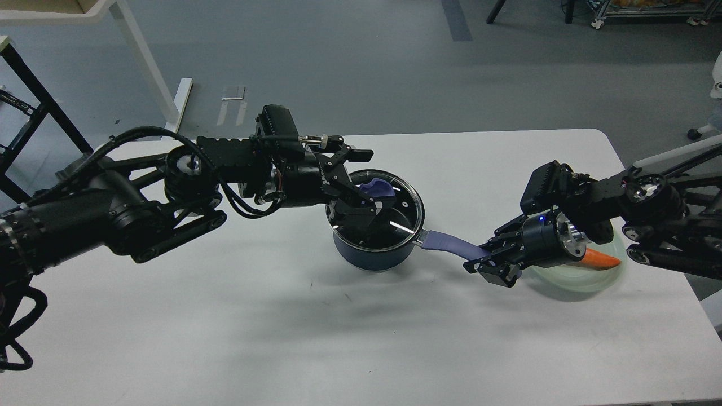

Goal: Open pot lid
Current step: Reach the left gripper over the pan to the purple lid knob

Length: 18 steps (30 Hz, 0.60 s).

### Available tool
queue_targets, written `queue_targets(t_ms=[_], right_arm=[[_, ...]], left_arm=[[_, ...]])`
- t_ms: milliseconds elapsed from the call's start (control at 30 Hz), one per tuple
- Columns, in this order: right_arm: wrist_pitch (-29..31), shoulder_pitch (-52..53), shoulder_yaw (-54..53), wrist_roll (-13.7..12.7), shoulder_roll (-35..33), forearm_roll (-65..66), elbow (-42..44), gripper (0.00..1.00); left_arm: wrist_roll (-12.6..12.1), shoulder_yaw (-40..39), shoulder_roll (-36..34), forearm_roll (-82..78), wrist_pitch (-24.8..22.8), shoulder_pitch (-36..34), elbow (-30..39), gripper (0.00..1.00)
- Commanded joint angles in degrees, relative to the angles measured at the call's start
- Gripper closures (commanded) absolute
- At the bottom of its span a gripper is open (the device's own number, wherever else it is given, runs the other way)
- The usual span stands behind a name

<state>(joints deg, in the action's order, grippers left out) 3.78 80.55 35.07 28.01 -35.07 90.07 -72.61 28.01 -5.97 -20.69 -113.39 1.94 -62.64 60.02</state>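
My left gripper should next grab the lid by its narrow purple knob [379, 189], because the glass lid [403, 211] covers the whole pot and is wider than my fingers open.
A dark blue pot [372, 248] with a glass lid [403, 211] stands mid-table. The lid has a purple knob [378, 192]. My left gripper [361, 183] is open over the left part of the lid, one finger [354, 153] beyond the knob and the other on the near side. I cannot tell whether they touch the knob. My right gripper [486, 264] is shut on the end of the pot's purple handle [448, 242], right of the pot.
A pale green plate [586, 279] holding a carrot [602, 259] lies at the right, partly under my right arm. The table's far edge runs just behind my left arm. Bare white tabletop [282, 327] fills the front.
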Motion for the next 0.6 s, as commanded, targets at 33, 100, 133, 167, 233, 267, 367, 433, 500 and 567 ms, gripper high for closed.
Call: queue_targets(t_ms=[33, 100, 133, 167, 233, 267, 367, 433, 500, 567], right_arm=[[0.00, 0.04, 0.00, -0.01, 0.00, 0.02, 0.01, 0.73], [0.00, 0.04, 0.00, -0.01, 0.00, -0.07, 0.01, 0.73], [0.00, -0.04, 0.00, -0.01, 0.00, -0.07, 0.09, 0.73], [0.00, 0.04, 0.00, -0.01, 0.00, -0.07, 0.10, 0.73], [0.00, 0.04, 0.00, -0.01, 0.00, -0.07, 0.01, 0.73], [0.00, 0.04, 0.00, -0.01, 0.00, -0.07, 0.01, 0.73], [0.00, -0.04, 0.00, -0.01, 0.00, -0.07, 0.01, 0.73], [0.00, -0.04, 0.00, -0.01, 0.00, -0.07, 0.01, 0.73], [0.00, -0.04, 0.00, -0.01, 0.00, -0.07, 0.10, 0.73], [0.00, 0.04, 0.00, -0.01, 0.00, -0.07, 0.01, 0.73]], left_arm=[[-0.01, 1.40, 2.76, -0.17, 1.31, -0.11, -4.20, 0.01], [-0.01, 2.19, 3.46, -0.08, 1.84, -0.11, -5.26, 0.01], [-0.01, 2.28, 3.64, -0.08, 1.84, -0.02, -5.61, 0.01], [-0.01, 2.45, 3.90, -0.08, 1.84, 0.15, -6.05, 0.01], [-0.01, 2.54, 4.26, -0.08, 1.93, 0.33, -6.75, 0.01], [-0.01, 2.54, 4.35, -0.08, 1.93, 0.50, -7.10, 0.01], [-0.01, 2.54, 5.31, -0.08, 2.01, 0.68, -9.03, 0.01], [-0.01, 2.54, 6.01, 0.01, 2.19, 0.68, -10.27, 0.01], [-0.01, 2.63, 6.37, 0.18, 2.28, 0.94, -10.62, 0.01], [-0.01, 2.55, 6.63, 0.27, 2.28, 1.47, -10.71, 0.01]])
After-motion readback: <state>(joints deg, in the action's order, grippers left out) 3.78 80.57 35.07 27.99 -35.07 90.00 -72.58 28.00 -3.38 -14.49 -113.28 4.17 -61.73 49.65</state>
